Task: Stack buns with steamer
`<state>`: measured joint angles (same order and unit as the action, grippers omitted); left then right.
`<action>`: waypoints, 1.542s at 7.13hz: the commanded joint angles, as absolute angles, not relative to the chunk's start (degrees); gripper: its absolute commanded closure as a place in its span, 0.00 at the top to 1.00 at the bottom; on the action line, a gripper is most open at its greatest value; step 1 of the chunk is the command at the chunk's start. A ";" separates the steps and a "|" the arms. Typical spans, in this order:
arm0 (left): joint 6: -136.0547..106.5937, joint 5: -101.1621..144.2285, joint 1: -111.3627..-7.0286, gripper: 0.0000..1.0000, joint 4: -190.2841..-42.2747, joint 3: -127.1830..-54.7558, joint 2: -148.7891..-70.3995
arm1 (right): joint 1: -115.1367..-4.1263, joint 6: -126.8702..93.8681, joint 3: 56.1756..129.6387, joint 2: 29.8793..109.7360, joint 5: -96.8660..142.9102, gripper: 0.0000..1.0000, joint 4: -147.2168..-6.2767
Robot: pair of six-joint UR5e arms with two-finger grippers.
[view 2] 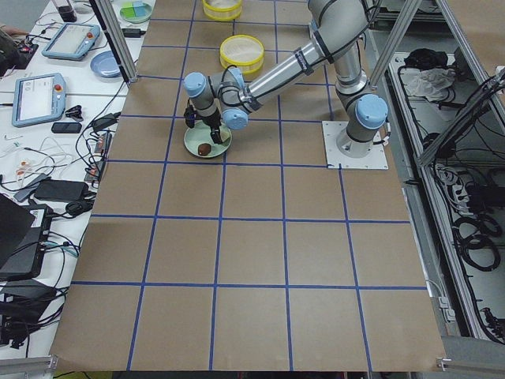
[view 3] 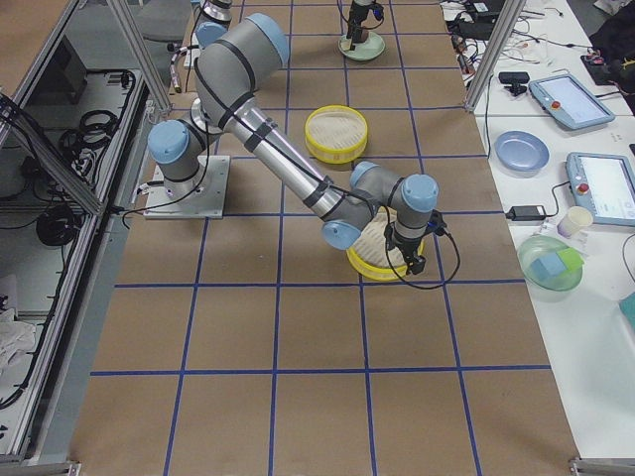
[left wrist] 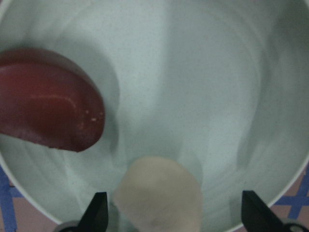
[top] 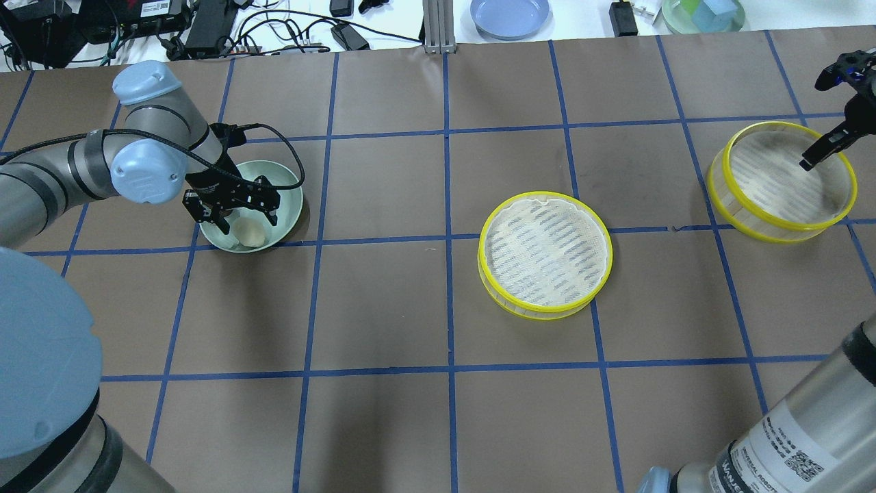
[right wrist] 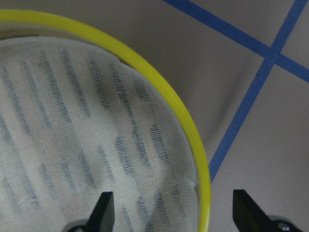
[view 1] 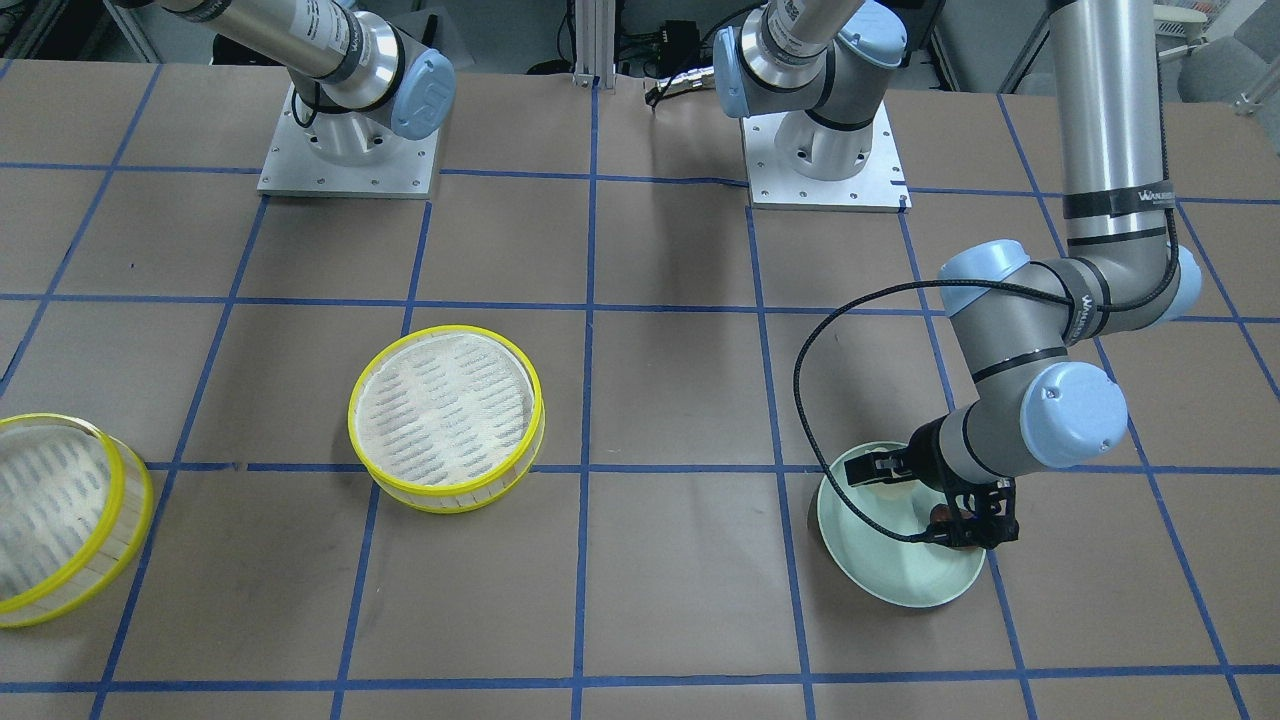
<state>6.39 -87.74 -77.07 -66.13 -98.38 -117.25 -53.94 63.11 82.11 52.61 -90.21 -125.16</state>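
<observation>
The left gripper's fingers are on either side of the cream-white bun (view 1: 894,490), low near the pale green plate (view 1: 888,569), so my left gripper needs to close on the bun.
The pale green plate (top: 289,198) holds the cream-white bun (top: 250,233) and the dark reddish-brown bun (left wrist: 48,113). My left gripper (top: 236,216) is open and low over the plate. In the left wrist view its fingertips (left wrist: 99,212) stand on either side of the cream bun (left wrist: 161,193) with gaps, and the dark bun lies to their left. One steamer tray (top: 545,253) sits mid-table, empty. My right gripper (right wrist: 176,212) is open over the second, empty steamer tray (top: 780,179), and its fingers straddle the yellow rim (right wrist: 188,130).
A blue plate (top: 510,15), a green bowl with blocks (top: 705,14) and cables lie on the white bench beyond the table's far edge. The two arm bases (view 1: 345,150) stand at the robot's side of the table.
</observation>
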 commanded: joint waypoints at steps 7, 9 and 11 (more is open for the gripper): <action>4.31 -87.71 -76.99 0.00 -67.14 -97.12 -116.03 | -52.74 63.28 81.65 55.53 -92.55 0.00 -121.41; 2.65 -85.71 -78.65 0.00 -70.64 -93.45 -111.82 | -52.82 62.93 81.65 60.88 -93.33 0.00 -113.60; -6.00 -77.00 -87.30 0.00 -71.72 -91.50 -108.29 | -53.26 60.40 83.14 64.68 -93.69 0.00 -109.08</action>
